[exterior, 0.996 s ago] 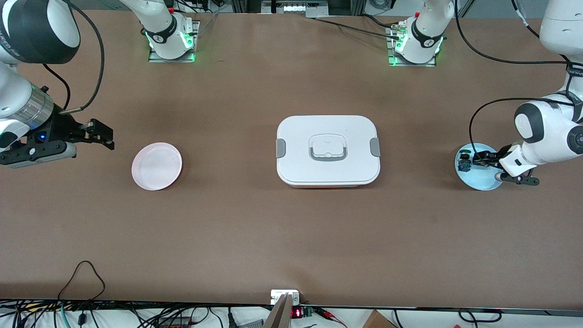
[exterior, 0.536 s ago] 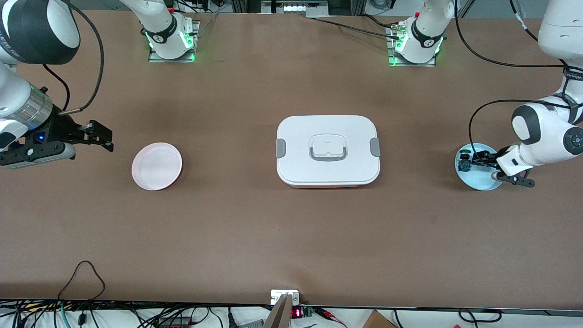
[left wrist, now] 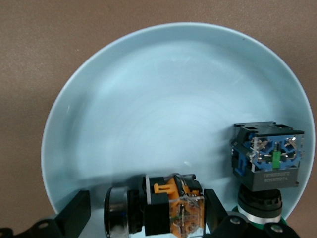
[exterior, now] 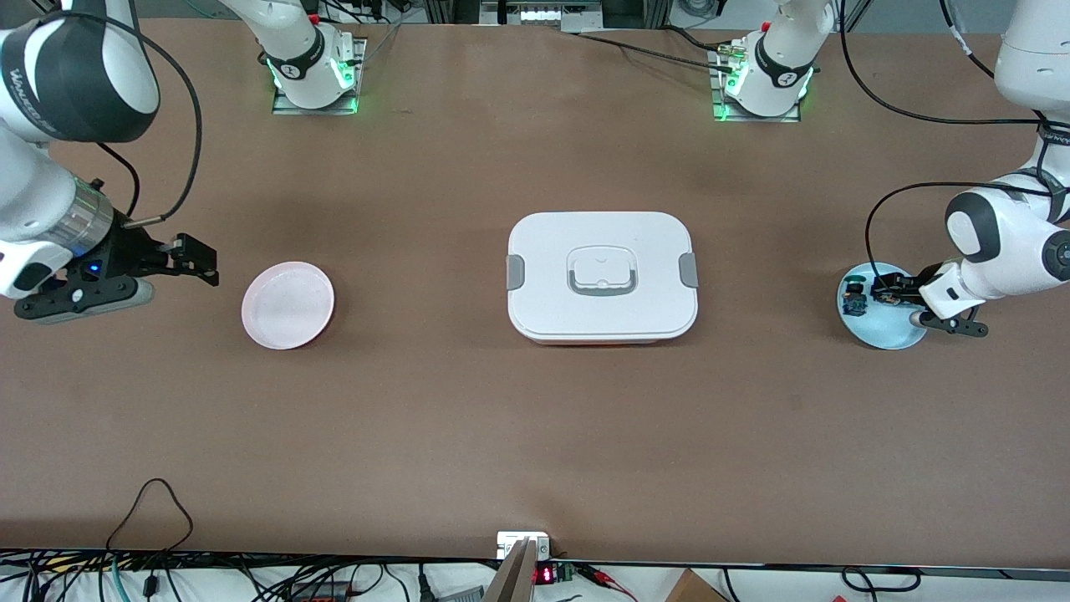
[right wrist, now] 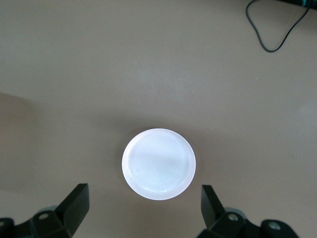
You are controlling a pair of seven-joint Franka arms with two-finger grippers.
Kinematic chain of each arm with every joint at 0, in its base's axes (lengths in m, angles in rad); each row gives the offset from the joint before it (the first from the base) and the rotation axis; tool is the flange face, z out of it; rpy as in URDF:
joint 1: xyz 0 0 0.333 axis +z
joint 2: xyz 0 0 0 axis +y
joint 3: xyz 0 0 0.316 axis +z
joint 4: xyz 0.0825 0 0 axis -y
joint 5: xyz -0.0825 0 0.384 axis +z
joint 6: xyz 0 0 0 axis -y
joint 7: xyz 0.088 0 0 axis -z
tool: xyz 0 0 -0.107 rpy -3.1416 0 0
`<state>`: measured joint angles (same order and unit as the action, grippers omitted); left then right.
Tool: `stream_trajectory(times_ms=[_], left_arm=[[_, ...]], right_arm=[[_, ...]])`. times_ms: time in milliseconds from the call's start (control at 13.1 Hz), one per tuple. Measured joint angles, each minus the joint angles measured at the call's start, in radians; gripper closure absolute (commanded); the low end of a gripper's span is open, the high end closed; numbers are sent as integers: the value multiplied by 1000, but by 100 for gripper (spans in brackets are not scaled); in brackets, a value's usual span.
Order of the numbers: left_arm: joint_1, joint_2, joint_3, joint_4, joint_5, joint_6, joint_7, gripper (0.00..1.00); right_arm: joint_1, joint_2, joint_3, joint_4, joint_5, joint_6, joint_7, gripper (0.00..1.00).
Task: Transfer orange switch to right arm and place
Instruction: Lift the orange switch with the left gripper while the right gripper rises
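Note:
My left gripper's fingers reach down beside the orange switch (left wrist: 159, 208), low over the light-blue plate (left wrist: 163, 109). They would hold the switch if they closed now, so it is time to close my left gripper on it.
The orange switch (left wrist: 173, 208) lies on its side on the light-blue plate (left wrist: 163, 104), its silver collar toward one finger and its orange end against the other. My left gripper (left wrist: 143, 215) is low over that plate (exterior: 886, 330), open, with its jaws on either side of the switch and a gap left at the collar end. My right gripper (exterior: 196, 261) hangs open and empty over the table beside the pink plate (exterior: 287, 305), toward the right arm's end. The right wrist view shows that plate (right wrist: 158, 163) ahead of the spread fingers (right wrist: 77, 201).
A blue-green-black component (left wrist: 267, 158) stands on the light-blue plate next to the switch. A white lidded box (exterior: 602, 276) with grey latches sits mid-table between the two plates. Cables (exterior: 150, 502) trail along the table edge nearest the front camera.
My right gripper has shifted a little toward the pink plate. My left gripper has made only a small shift over the light-blue plate. Both stay open.

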<state>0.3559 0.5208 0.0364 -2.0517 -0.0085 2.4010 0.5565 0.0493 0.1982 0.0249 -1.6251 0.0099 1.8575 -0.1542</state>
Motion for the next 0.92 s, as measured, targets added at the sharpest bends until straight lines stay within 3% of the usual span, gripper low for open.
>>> stream_trajectory(times_ms=[306, 383, 536, 613, 766, 919], left_arm=[[0, 0, -1, -5, 0, -5, -22, 0], [0, 0, -2, -6, 0, -5, -23, 7], [0, 0, -2, -6, 0, -5, -23, 55], [0, 0, -2, -6, 0, -5, -23, 69], [1, -9, 0, -5, 0, -8, -23, 90], [0, -22, -4, -4, 0, -34, -24, 98]], right_arm=[[-9, 57, -6, 1, 0, 0, 0, 0], [-9, 51, -6, 4, 0, -5, 0, 0], [-7, 27, -3, 9, 1, -30, 0, 0], [-3, 14, 2, 10, 2, -39, 0, 0], [20, -15, 15, 11, 6, -62, 0, 0], [39, -53, 20, 11, 48, -103, 1, 0]])
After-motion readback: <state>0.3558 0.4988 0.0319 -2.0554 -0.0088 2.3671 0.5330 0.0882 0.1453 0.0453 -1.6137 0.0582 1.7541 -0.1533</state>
